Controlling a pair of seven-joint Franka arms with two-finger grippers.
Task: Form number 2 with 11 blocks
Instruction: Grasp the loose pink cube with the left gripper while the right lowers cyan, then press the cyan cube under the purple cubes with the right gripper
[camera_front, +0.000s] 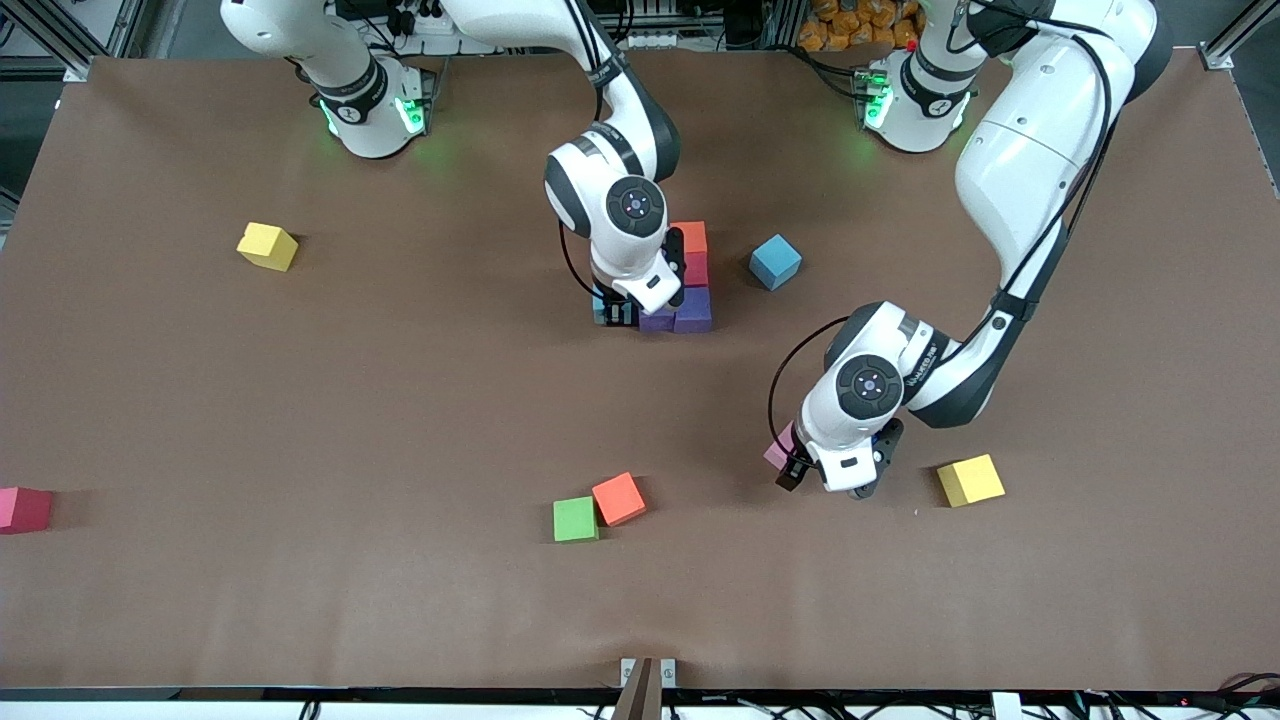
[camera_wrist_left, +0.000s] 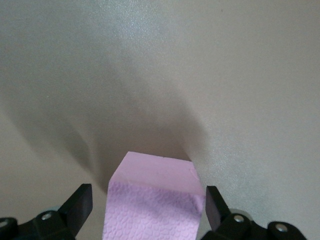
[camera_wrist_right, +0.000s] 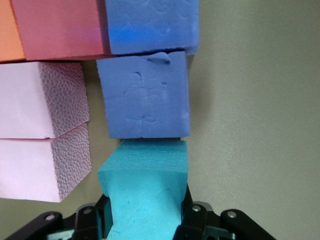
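The left gripper needs to close on the pink block now: its fingers are on both sides of the block, low at the table, so they would hold it.
The partly built number 2 (camera_front: 692, 290) stands mid-table: an orange block (camera_front: 688, 237), a red block (camera_front: 695, 268) and two purple blocks (camera_front: 693, 308), with two pink blocks (camera_wrist_right: 40, 100) beside them in the right wrist view. My right gripper (camera_front: 615, 312) is shut on a light blue block (camera_wrist_right: 145, 190), which touches the end purple block (camera_wrist_right: 145, 100). My left gripper (camera_front: 795, 465) is down at the table toward the left arm's end, open. Its fingers (camera_wrist_left: 80, 205) straddle a pale pink block (camera_wrist_left: 155, 200).
A blue block (camera_front: 775, 262) lies beside the digit toward the left arm's end. Green (camera_front: 575, 519) and orange-red (camera_front: 618, 498) blocks touch nearer the camera. Yellow blocks lie by the left gripper (camera_front: 970, 480) and toward the right arm's end (camera_front: 267, 245). A deep pink block (camera_front: 22, 508) sits at the table's edge.
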